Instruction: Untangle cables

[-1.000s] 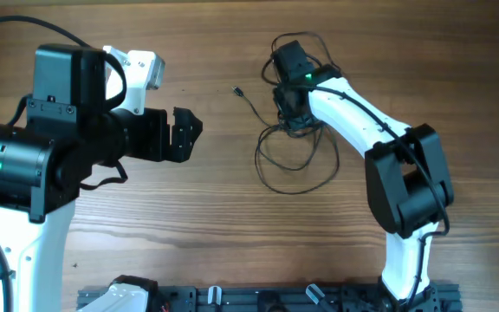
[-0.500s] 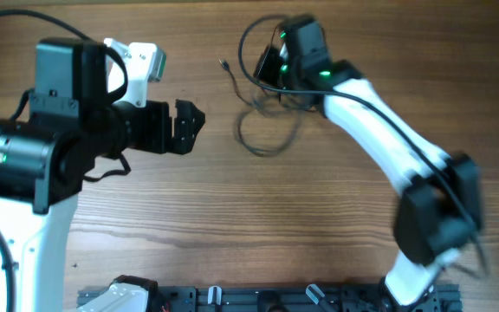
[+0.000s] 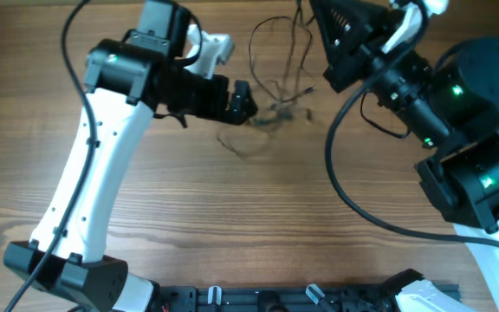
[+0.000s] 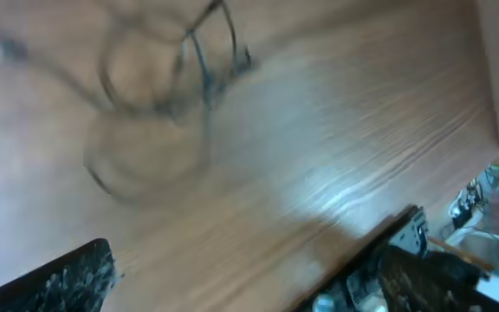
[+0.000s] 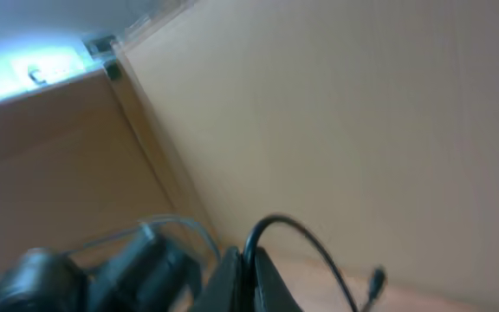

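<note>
The loops of the cable below should stay free to untangle. My left gripper should grab the cable next by the strands rising above the bunch (image 3: 292, 69) (image 4: 202, 60).
The cables (image 3: 275, 111) are thin black wires bunched at the back of the wooden table (image 3: 232, 225), with strands rising up to my right gripper (image 3: 319, 17). That gripper is lifted high and is shut on one wire. In the right wrist view the wire (image 5: 310, 247) arcs out from between the closed jaws of my right gripper (image 5: 251, 277) to a small plug tip (image 5: 375, 279). My left gripper (image 3: 248, 102) stands open just left of the tangle. The left wrist view is blurred; its fingers (image 4: 68, 277) are far apart and the cable loops (image 4: 145, 95) lie ahead of them, untouched.
A thick black cord (image 3: 345, 191) loops down from the right arm over the table's right half. Another cord (image 3: 68, 52) runs along the left arm. A black rail (image 3: 258, 299) lines the front edge. A beige wall (image 5: 362, 130) fills the right wrist view.
My right arm has risen high with the cable, dragging the tangle left and toward the back. My left arm has swung from the left side across to the tangle.
</note>
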Robot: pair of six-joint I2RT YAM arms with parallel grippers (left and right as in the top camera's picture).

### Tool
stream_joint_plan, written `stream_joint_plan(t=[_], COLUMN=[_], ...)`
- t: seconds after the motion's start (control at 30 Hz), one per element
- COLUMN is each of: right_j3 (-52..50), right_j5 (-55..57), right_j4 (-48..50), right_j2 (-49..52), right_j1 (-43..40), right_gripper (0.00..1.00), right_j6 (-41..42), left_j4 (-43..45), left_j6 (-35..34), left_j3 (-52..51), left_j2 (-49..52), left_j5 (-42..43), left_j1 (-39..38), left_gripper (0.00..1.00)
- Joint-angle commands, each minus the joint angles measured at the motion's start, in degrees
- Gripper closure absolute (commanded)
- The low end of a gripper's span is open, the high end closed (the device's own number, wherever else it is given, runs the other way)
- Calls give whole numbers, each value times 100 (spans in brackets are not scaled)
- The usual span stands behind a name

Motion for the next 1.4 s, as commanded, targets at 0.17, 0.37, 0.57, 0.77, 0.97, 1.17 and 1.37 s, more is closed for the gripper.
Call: stream_joint_plan(t=[0.17, 0.37, 0.57, 0.77, 0.97, 1.17, 1.37], right_j3=[52, 52, 52, 52, 52, 52, 52], right_j5=[-138, 673, 9, -610, -715, 809, 4159], right_j4=[164, -365, -337, -354, -417, -1010, -3005], right_j2=[-752, -627, -645, -660, -658, -634, 192], right_j1=[15, 15, 15, 15, 15, 13, -85], right_gripper=[96, 96, 96, 96, 96, 0, 0], right_j6=[-308, -317, -306, -293, -267, -278, 2050], left_j4=[1471, 2046, 2677, 3314, 4175, 4343, 4030], left_j6=[2743, 3753, 4140, 4133, 3442, 1941, -98], left_j3=[-800, -800, -800, -800, -800, -798, -787], left_j2=[229, 52, 0, 2, 2, -140, -1353], left_j5=[1320, 2771, 3300, 3257, 2376, 1550, -776], left_j1=[-999, -1075, -1086, -1102, -1104, -1034, -507], left_gripper=[5, 7, 7, 6, 71, 96, 96])
